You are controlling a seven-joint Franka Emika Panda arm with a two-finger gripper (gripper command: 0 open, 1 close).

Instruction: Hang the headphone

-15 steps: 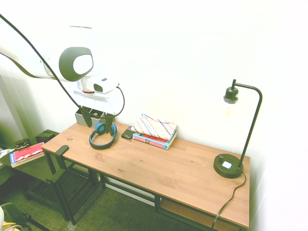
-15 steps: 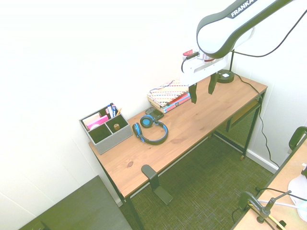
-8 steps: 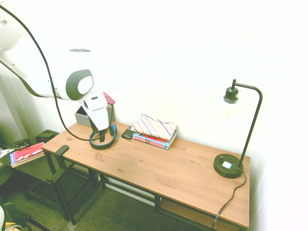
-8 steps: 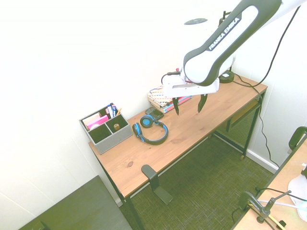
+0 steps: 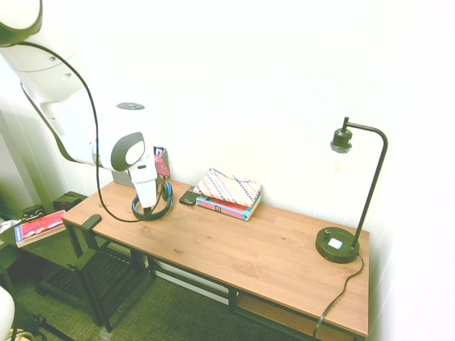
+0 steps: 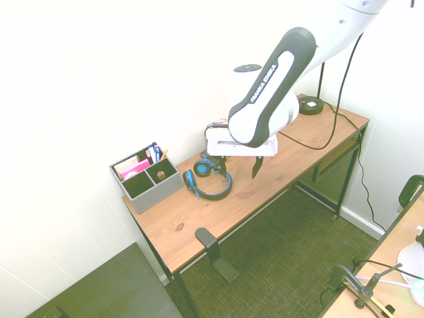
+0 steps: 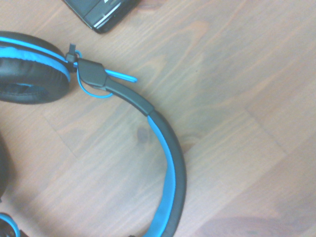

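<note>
My gripper picks up the headphone by the slim headband next, where it narrows enough for the gripper's fingers, since the padded ear cup is thick and bulky.
The headphone (image 6: 208, 183) lies flat on the wooden desk (image 6: 265, 165), with a thin black headband and blue ear cups. My gripper (image 6: 239, 167) hangs open a hand's length above the desk, over the headband's side toward the desk's middle, with nothing between its fingers. From the first exterior view the white hand covers part of the headphone (image 5: 152, 207). The wrist view shows the headband (image 7: 163, 143) with its blue lining and one ear cup (image 7: 32, 69) from close above. A black hook-shaped bracket (image 6: 207, 242) is clamped on the desk's front edge, near the end where the headphone lies.
A grey desk organiser (image 6: 146, 179) stands behind the headphone by the wall. A small black slab (image 7: 101, 12) lies beside a stack of books (image 5: 228, 192). A black desk lamp (image 5: 341, 241) stands at the far end.
The arm has swung along the desk toward the headphone and come down, so the gripper now hangs close over the headband. The fingers stayed open. The headphone has not moved.
</note>
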